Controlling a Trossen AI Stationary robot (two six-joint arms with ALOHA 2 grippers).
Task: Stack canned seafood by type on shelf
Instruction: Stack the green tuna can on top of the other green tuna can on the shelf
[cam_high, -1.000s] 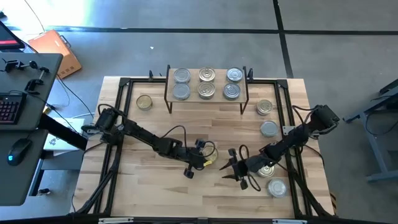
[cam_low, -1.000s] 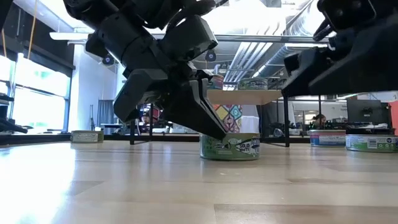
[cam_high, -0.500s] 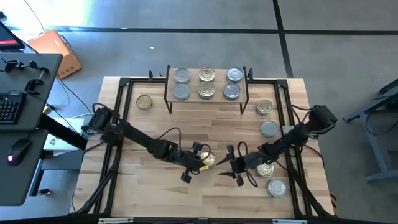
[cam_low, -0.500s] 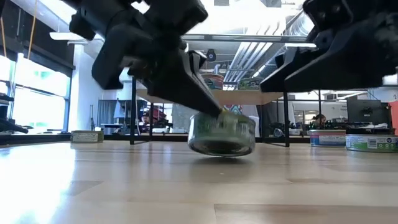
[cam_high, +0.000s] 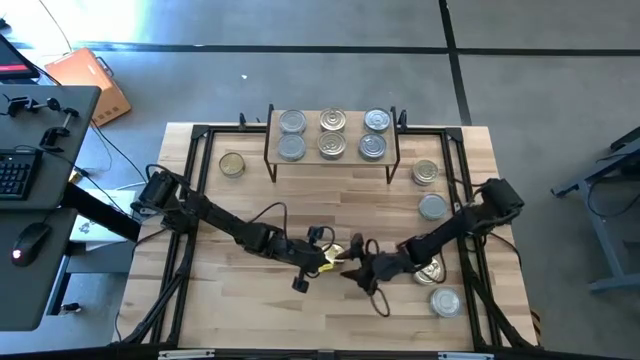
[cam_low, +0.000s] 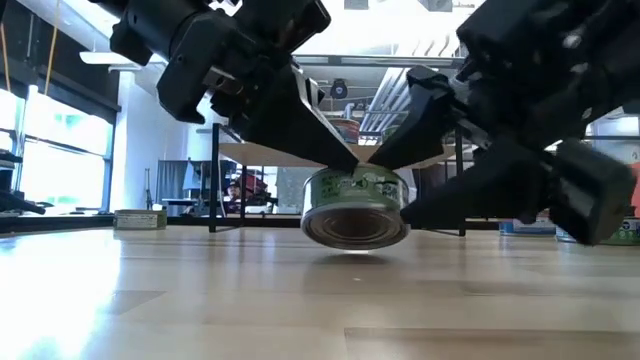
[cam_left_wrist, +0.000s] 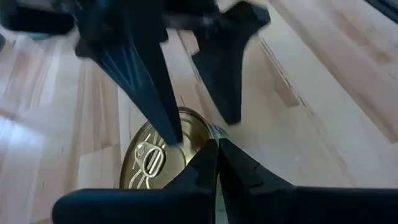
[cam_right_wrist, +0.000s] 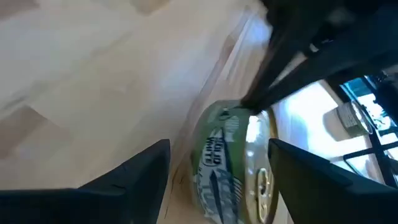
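Observation:
My right gripper grabs the gold-topped tin (cam_high: 336, 252) by its lid and base next, to stack it on the shelf.
A gold-topped tin (cam_high: 336, 252) of the canned seafood hangs tilted just above the table's middle, with my left gripper (cam_high: 327, 257) shut on it. My right gripper (cam_right_wrist: 219, 147) comes from the right, open, one finger on each side of the tin (cam_right_wrist: 231, 163); a gap shows only on the side away from the lid. The shelf (cam_high: 270, 140) stands at the far edge with several silver-topped tins on its board. My left gripper pinches the tin's top rim (cam_left_wrist: 210, 133) between its two fingertips. The fingers (cam_low: 300, 120) slant down from the table's left. The tin (cam_low: 355, 206) hangs below them, tilted, its underside turned toward the near edge and lifted a little clear of the table.
Loose tins stand on the table: one at the far left (cam_high: 232, 164), two at the far right (cam_high: 425, 173) (cam_high: 433, 207), two near my right arm (cam_high: 432, 270) (cam_high: 445, 301). Black frame rails (cam_high: 200, 160) border the tabletop. Bare wood lies between the shelf and the grippers.
My left gripper has risen with the tin, which stood flat on the table and now hangs tilted and clear of it. My right gripper has moved toward the table's left, up to the tin, and has rolled about its own line.

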